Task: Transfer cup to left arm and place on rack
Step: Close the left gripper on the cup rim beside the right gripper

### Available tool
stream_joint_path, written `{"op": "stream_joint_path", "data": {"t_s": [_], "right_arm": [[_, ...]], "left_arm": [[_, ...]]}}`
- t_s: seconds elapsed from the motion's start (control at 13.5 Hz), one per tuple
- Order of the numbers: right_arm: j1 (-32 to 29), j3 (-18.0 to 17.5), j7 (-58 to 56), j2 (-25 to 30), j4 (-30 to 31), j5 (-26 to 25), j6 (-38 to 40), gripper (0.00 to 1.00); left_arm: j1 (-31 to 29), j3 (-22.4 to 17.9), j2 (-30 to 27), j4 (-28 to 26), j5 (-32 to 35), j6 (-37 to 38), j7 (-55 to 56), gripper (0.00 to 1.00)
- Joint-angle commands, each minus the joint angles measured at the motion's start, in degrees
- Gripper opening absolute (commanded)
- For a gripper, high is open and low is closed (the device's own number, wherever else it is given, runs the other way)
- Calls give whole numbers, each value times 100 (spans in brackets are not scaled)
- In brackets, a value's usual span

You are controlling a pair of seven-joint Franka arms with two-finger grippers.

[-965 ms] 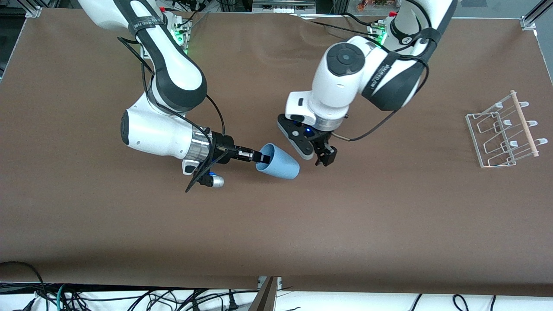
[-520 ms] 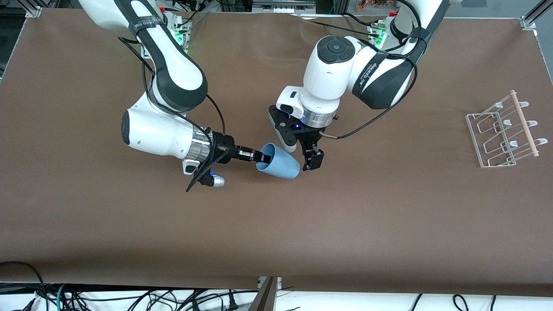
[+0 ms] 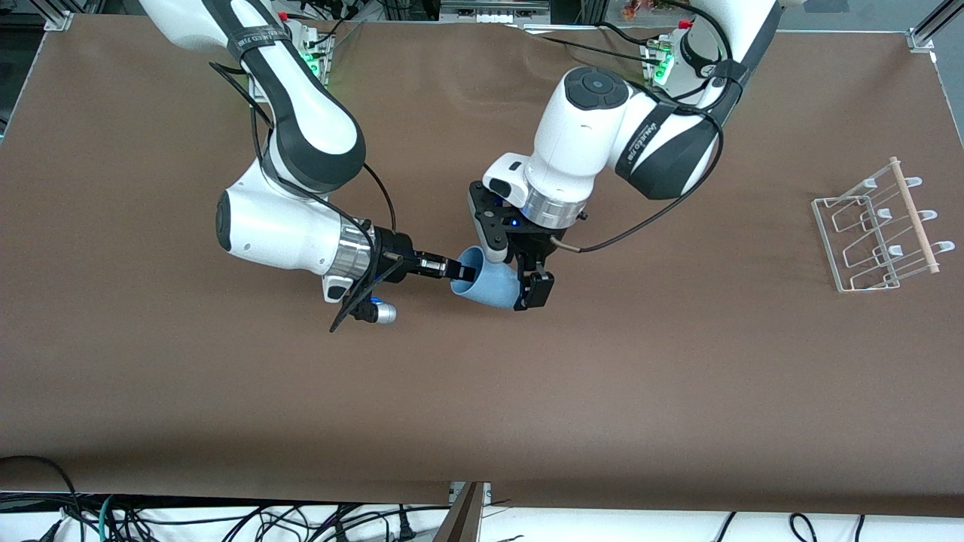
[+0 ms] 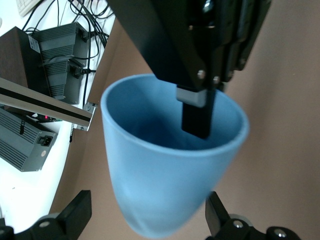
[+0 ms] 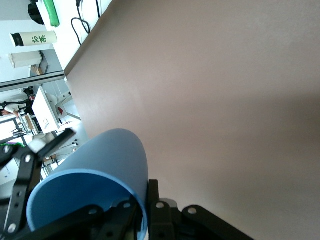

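Observation:
Next, my left gripper grabs the cup by its closed base. That leaves the light-blue cup's opening (image 3: 463, 269) (image 4: 172, 112) free for the rack.
The light-blue cup (image 3: 488, 288) is held tilted on its side above the table's middle. My right gripper (image 3: 456, 274) is shut on its rim, one finger inside and one outside, as the right wrist view shows (image 5: 142, 201). In that view the cup (image 5: 102, 162) fills the lower corner. My left gripper (image 3: 512, 277) is open, and its fingers straddle the cup's closed base. In the left wrist view the cup (image 4: 165, 172) hangs mouth-up between the left gripper's (image 4: 147, 220) spread fingertips. The white wire rack (image 3: 874, 229) with its wooden rod stands at the left arm's end of the table.
The brown table (image 3: 602, 391) stretches around both arms. Cables and a metal post (image 3: 467, 516) lie below its near edge. Grey equipment boxes (image 4: 55, 47) sit off the table.
My left gripper has moved over to the cup, so its open fingers now straddle the cup's base. The right gripper still holds the rim and has shifted slightly.

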State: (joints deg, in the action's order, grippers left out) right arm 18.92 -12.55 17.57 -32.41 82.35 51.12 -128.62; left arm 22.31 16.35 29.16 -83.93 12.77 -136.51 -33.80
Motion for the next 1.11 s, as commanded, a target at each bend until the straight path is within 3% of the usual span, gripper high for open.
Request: {"op": "stream_joint_path", "data": {"t_s": [0.0, 0.07, 0.15, 0.22, 0.3, 0.37, 0.59, 0.67, 0.74, 1.04], "right_arm": [[-3, -63, -8, -37, -158, 127, 83, 0], [-12, -133, 18, -37, -158, 127, 83, 0], [-12, -151, 79, -29, -158, 118, 83, 0], [-12, -160, 97, -20, -166, 127, 83, 0], [-12, -160, 106, -20, -166, 127, 91, 0], [-12, -160, 106, -20, -184, 127, 126, 0], [-38, -160, 194, -20, -193, 127, 153, 0], [-55, -152, 142, -11, -193, 118, 162, 79], [-73, -143, 133, 15, -202, 109, 162, 100], [-529, -108, 141, 156, -358, 30, 546, 100]], "left_arm": [[10, 17, 142, 0, 50, -331, -189, 100], [10, 17, 195, 26, 68, -350, -180, 100], [10, 17, 213, 35, 76, -350, -189, 90], [10, 17, 213, 35, 68, -350, -206, 57], [-7, 17, 204, 35, 50, -341, -224, 14], [-42, 17, 196, 35, 50, -324, -224, 0], [-165, 26, 143, 43, 24, -131, -197, 0], [-235, 35, 134, 78, -115, 27, -206, 0], [-323, 26, 82, 79, -352, 124, -206, 0], [-754, 35, -182, 96, -679, 835, -206, 0]]}}
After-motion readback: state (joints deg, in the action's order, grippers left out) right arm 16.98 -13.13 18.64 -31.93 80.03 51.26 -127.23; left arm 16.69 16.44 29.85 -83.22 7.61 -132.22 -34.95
